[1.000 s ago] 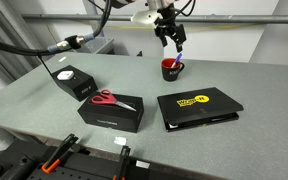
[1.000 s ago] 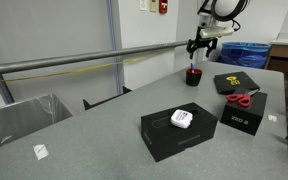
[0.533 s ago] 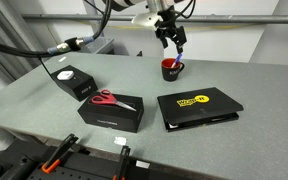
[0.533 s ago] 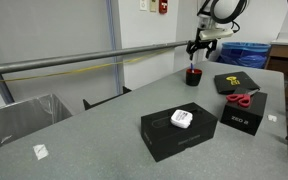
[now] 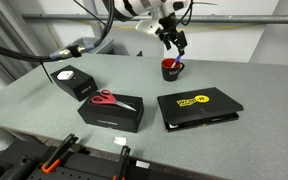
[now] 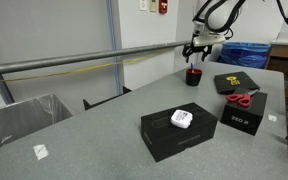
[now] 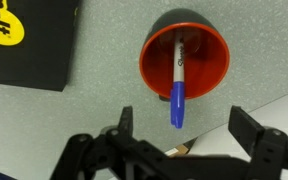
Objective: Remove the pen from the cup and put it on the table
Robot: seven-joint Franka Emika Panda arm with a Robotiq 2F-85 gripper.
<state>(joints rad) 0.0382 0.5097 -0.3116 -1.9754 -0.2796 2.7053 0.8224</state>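
Note:
The cap of the blue pen (image 7: 177, 92) is lined up below my open fingers, so they would miss it if I closed now. My gripper should go lower before it closes.
The black cup with a red inside (image 5: 171, 69) stands on the grey table (image 5: 44, 105) near its far edge; it shows in both exterior views. In the wrist view the cup (image 7: 209, 55) is seen from above, and the blue pen (image 7: 177, 92) leans in it, its blue cap sticking out over the rim toward my fingers. My gripper (image 7: 181, 127) is open and empty, hovering above the cup with the pen's cap between its fingers' line. It shows above the cup in both exterior views (image 5: 174, 43) (image 6: 196, 47).
A flat black case with a yellow label (image 5: 199, 107) lies beside the cup. A black box with red-handled scissors (image 5: 111, 101) on it and a black box with a white round top (image 5: 72, 80) stand on the table. A rail runs along the far edge.
The gripper has come down slightly above the cup and the arm has shifted a little. The pen and the cup have not moved.

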